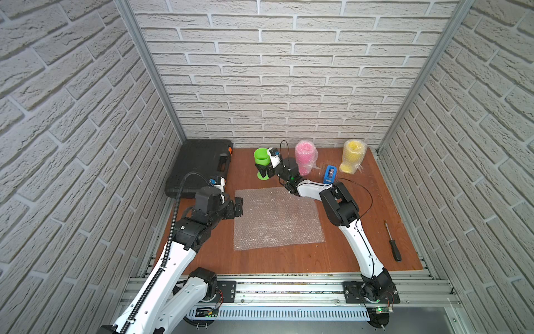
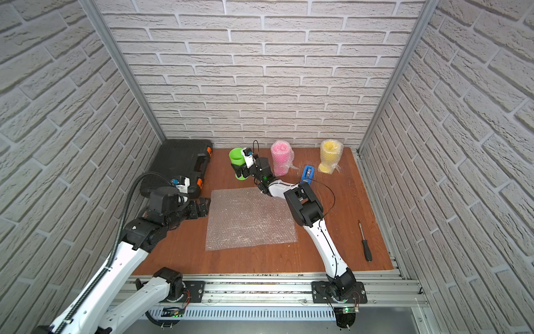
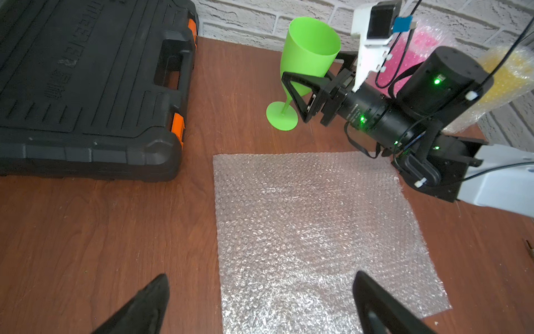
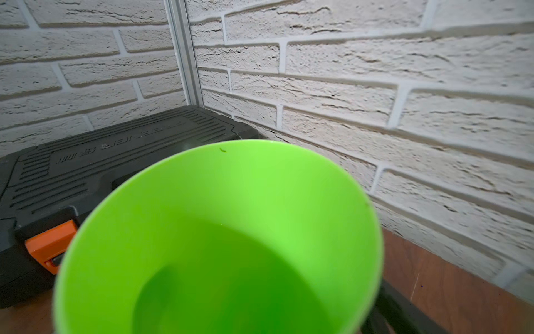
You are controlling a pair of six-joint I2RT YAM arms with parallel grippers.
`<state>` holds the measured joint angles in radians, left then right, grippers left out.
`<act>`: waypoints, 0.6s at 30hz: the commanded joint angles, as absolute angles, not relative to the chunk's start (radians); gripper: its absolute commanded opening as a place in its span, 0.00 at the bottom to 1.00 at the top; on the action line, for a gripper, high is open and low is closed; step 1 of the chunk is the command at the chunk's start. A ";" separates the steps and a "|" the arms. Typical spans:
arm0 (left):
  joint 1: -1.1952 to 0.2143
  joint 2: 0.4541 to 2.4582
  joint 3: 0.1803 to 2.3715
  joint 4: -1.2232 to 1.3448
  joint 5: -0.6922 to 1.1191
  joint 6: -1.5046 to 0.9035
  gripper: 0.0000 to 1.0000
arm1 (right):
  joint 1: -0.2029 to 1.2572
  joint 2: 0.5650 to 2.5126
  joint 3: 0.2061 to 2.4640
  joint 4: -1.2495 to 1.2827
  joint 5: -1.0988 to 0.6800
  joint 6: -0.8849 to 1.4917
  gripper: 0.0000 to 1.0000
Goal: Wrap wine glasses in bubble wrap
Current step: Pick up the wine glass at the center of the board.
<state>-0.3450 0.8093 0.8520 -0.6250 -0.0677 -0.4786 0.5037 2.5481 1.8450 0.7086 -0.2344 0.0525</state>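
Observation:
The left gripper I use should next grab the sheet's edge on the side of the tool case, so that I can fold the bubble wrap sheet (image 1: 277,218) over the green wine glass.
A neon green wine glass (image 1: 261,157) (image 2: 237,157) (image 3: 310,49) stands bare and upright near the back wall. My right gripper (image 1: 264,169) (image 2: 239,169) (image 3: 313,76) is open, one finger on each side of the bowl's lower part. In the right wrist view the green bowl (image 4: 219,231) hides one of the fingers. A flat bubble wrap sheet (image 1: 277,218) (image 2: 250,218) (image 3: 315,231) lies mid-table. My left gripper (image 1: 239,206) (image 2: 205,206) (image 3: 260,300) is open and empty over the sheet's left edge. The pink wine glass (image 1: 305,157) and the yellow one (image 1: 353,157) stand wrapped in bubble wrap.
A black tool case (image 1: 199,167) with orange latches fills the back left corner. A blue tape dispenser (image 1: 330,174) sits between the pink and yellow glasses. A screwdriver (image 1: 393,244) lies by the right edge. Brick walls close three sides.

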 commanded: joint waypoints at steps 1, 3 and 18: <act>-0.336 0.813 0.832 -0.589 -0.061 -0.499 0.98 | 0.499 2.555 1.881 0.759 -0.260 0.070 0.92; -0.337 0.815 0.828 -0.587 -0.060 -0.499 0.98 | 0.499 2.551 1.878 0.760 -0.267 0.070 0.89; -0.317 1.019 0.757 -0.609 -0.053 -0.523 0.98 | 0.503 2.327 1.694 0.787 -0.301 0.034 0.81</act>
<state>-0.3325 0.9825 0.7750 -0.6140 -0.0628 -0.5091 0.5011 2.4489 1.7264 0.7162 -0.2806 0.0460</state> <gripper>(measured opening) 0.980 0.818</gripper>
